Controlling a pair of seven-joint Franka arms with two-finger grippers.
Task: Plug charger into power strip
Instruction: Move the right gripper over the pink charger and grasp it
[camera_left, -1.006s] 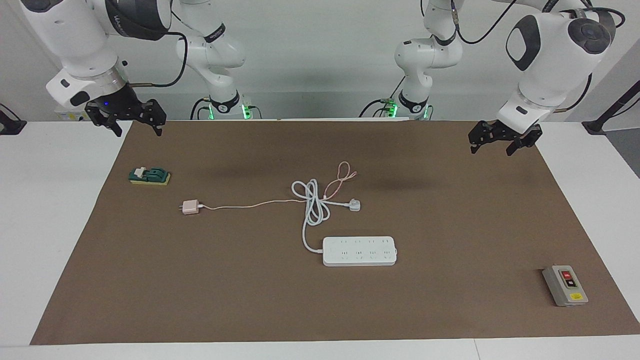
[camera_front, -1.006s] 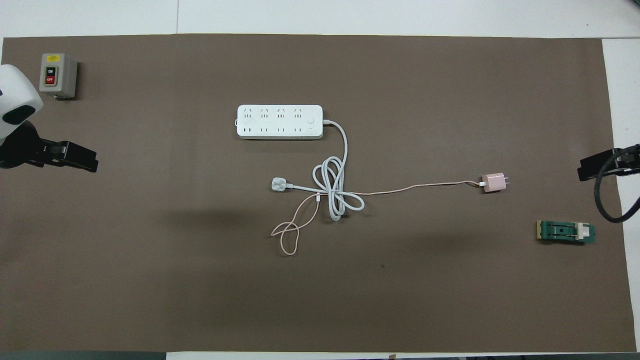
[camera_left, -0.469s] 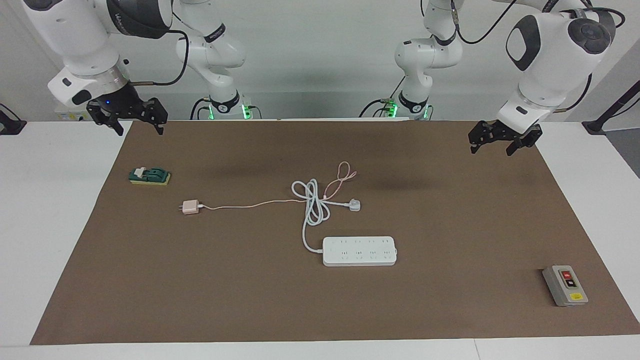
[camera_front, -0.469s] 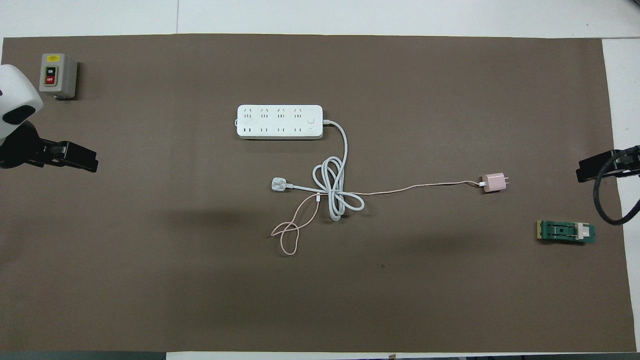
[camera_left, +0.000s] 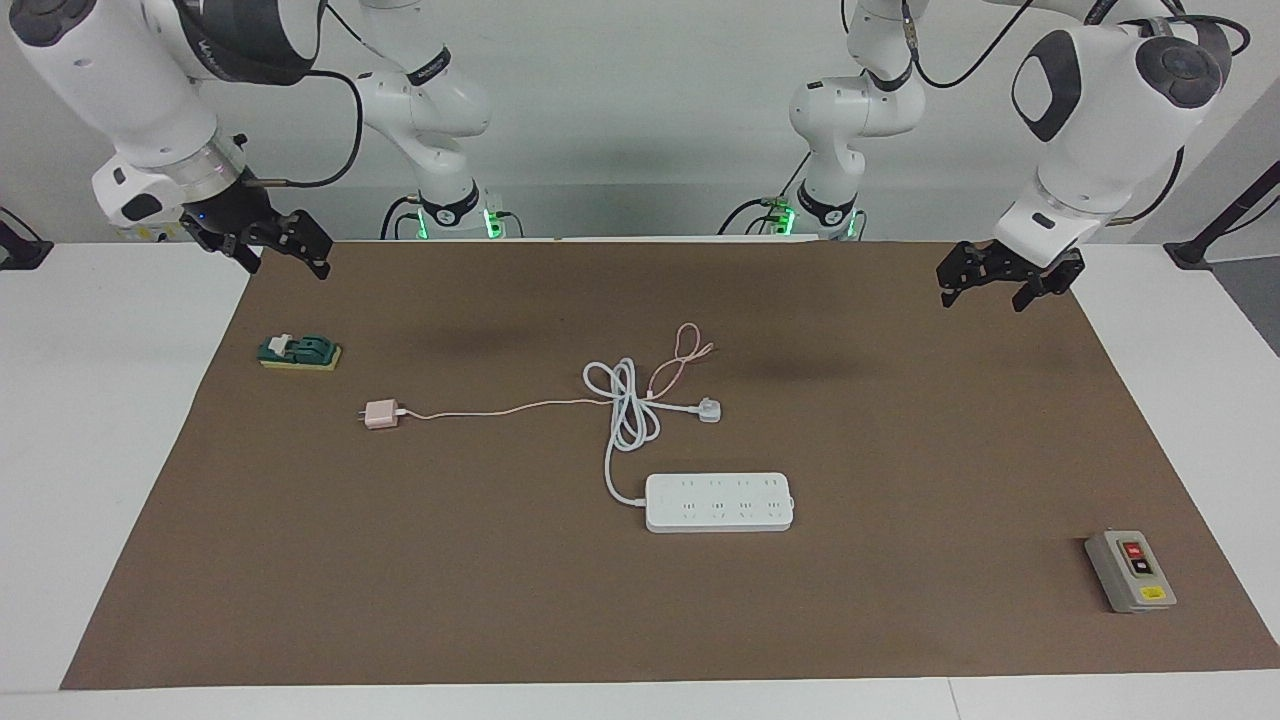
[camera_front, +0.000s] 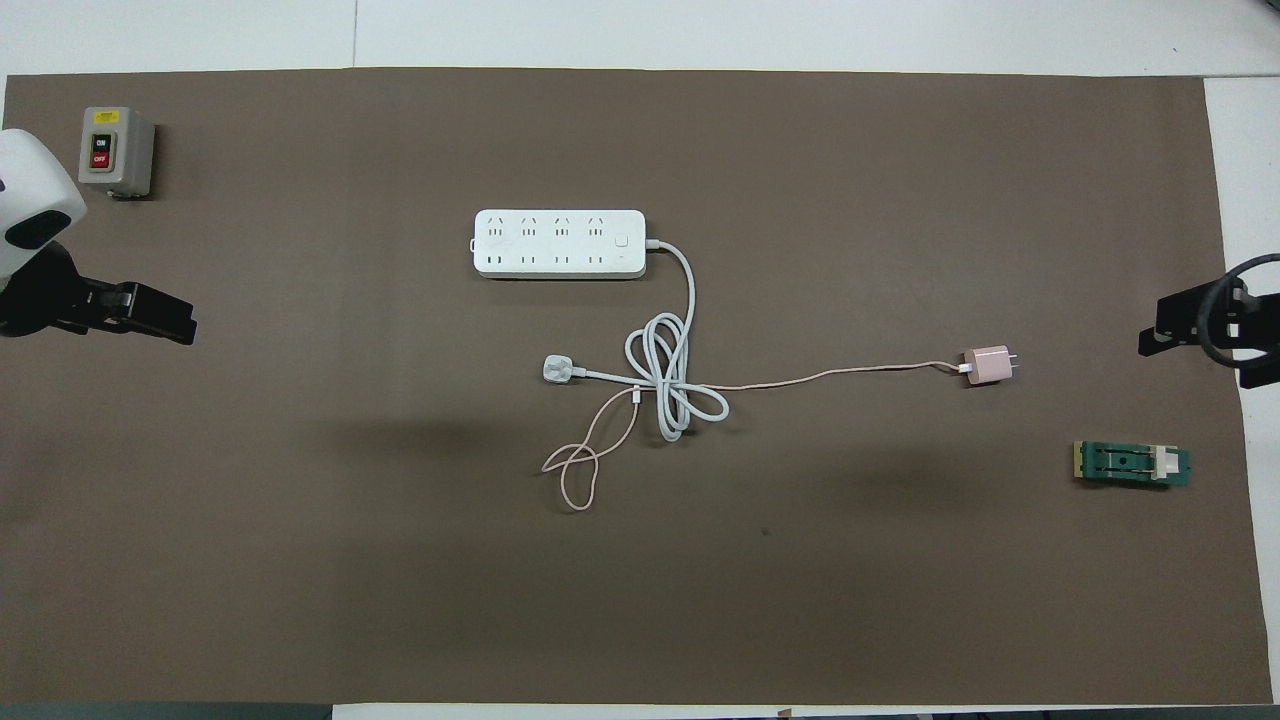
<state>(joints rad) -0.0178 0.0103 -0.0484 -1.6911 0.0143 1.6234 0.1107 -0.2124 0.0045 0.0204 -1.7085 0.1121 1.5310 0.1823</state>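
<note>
The charger's flat sides between the metal prongs at one end of the charger (camera_left: 379, 414) and the cable at its other end are the part my right gripper needs to grab next.
The charger (camera_left: 379, 414), a small pale pink cube, lies on the brown mat toward the right arm's end, and its thin pink cable (camera_left: 500, 408) trails to the middle. The power strip (camera_left: 719, 502) is a flat white bar with two rows of sockets, farther from the robots than the charger; its thick white cord (camera_left: 628, 400) lies coiled beside it. My right gripper (camera_left: 286, 266) hangs open over the mat's side edge, apart from the charger (camera_front: 987, 365). My left gripper (camera_left: 982, 300) waits open above the mat's other side edge. Neither gripper holds anything.
The cord's white three-pin plug (camera_left: 709, 410) lies by the coil, where the pink cable crosses it. A green block on a yellow pad (camera_left: 299, 352) sits near the right gripper. A grey box with red and black buttons (camera_left: 1130, 572) stands toward the left arm's end, far from the robots.
The right gripper has turned at the wrist and shifted slightly over its edge of the mat. The left arm, the charger and the power strip have not moved.
</note>
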